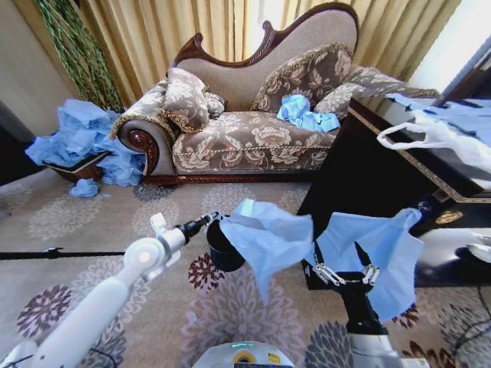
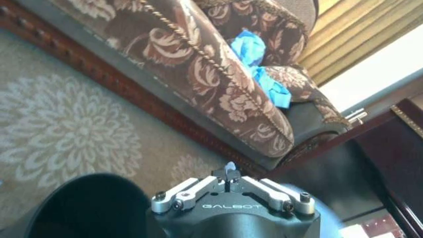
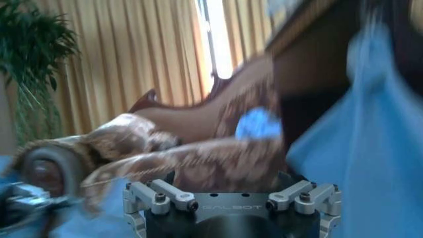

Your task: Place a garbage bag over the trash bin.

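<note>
The right gripper pinches its free lower edge (image 1: 306, 254) next, since the thin sheet (image 1: 267, 236) of the garbage bag hangs slack from my left gripper.
The light-blue garbage bag (image 1: 270, 236) hangs spread in the air between my two grippers, above the carpet. My left gripper (image 1: 213, 221) is shut on the bag's left edge; in the left wrist view a blue scrap (image 2: 229, 167) pokes out from between its closed fingers. Just under that edge stands the small black trash bin (image 1: 223, 251), partly covered by the bag, and its dark rim (image 2: 86, 206) sits below the left gripper. My right gripper (image 1: 349, 264) is in front of the bag's right half (image 1: 387, 245), jaws spread open, and the blue plastic (image 3: 370, 148) lies beside it.
A dark cabinet (image 1: 368, 172) stands close behind the right gripper, with a white loop-handled bag (image 1: 430, 134) on top. The patterned sofa (image 1: 245, 138) at the back holds blue bags (image 1: 307, 115). A heap of blue bags (image 1: 84, 142) lies far left. Open carpet (image 1: 92, 222) spreads at left.
</note>
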Motion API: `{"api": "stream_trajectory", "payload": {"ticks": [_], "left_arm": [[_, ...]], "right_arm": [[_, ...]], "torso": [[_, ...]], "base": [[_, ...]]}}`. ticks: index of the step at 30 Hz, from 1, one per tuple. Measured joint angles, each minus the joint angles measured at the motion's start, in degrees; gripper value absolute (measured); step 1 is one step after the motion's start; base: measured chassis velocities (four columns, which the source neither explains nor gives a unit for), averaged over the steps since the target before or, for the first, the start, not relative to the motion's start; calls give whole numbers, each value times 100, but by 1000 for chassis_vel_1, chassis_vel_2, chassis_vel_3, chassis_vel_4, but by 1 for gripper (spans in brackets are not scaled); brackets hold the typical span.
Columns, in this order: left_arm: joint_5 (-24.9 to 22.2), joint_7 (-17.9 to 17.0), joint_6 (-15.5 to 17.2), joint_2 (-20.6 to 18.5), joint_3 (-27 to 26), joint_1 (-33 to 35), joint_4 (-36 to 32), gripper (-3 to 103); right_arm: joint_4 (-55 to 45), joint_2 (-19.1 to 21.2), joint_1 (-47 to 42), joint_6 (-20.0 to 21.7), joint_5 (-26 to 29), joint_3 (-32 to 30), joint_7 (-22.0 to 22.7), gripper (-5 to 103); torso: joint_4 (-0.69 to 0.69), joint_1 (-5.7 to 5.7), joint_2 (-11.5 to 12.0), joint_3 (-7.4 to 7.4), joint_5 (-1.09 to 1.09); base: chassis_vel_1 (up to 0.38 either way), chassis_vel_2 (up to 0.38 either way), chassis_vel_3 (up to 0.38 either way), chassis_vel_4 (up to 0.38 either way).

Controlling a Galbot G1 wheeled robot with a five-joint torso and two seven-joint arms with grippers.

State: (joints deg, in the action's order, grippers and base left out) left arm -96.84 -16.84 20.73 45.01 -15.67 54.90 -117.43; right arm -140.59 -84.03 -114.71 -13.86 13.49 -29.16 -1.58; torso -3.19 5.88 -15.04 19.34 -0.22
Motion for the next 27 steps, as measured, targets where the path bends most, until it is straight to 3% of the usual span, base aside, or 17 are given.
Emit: {"api": "stream_trajectory", "payload": {"ticks": [3,7,16,21,22,23,24,27], "left_arm": [[-47,-15,0,-56,107,-180,33,0],[-168,-65,0,-186,247,-382,14,0],[-241,-112,1,-294,384,-531,-56,0],[-281,-126,2,-311,396,-573,-82,0],[-288,-133,3,-304,397,-573,-88,0],[-291,-135,3,-297,396,-574,-98,0],[-291,-135,3,-297,396,-574,-98,0],[-299,-138,4,-268,396,-574,-116,0]], "right_arm": [[146,160,87,363,532,412,94,100],[529,299,416,1197,1026,1106,445,100],[1311,486,773,1699,969,1504,1025,100],[1351,613,1070,2076,1652,1473,1512,103],[1232,655,1154,2215,1992,1434,1644,96],[1143,700,1188,2298,2196,1393,1691,96],[1143,700,1188,2298,2196,1393,1691,96],[1060,863,1272,2426,2448,1339,1686,80]], "torso": [[1,0,0,0,2],[3,0,0,0,2],[2,0,0,0,2],[2,0,0,0,3],[3,0,0,0,3],[3,0,0,0,2],[3,0,0,0,2],[2,0,0,0,2]], "base": [[0,0,0,0],[0,0,0,0],[0,0,0,0],[0,0,0,0],[0,0,0,0],[0,0,0,0],[0,0,0,0],[0,0,0,0]]}}
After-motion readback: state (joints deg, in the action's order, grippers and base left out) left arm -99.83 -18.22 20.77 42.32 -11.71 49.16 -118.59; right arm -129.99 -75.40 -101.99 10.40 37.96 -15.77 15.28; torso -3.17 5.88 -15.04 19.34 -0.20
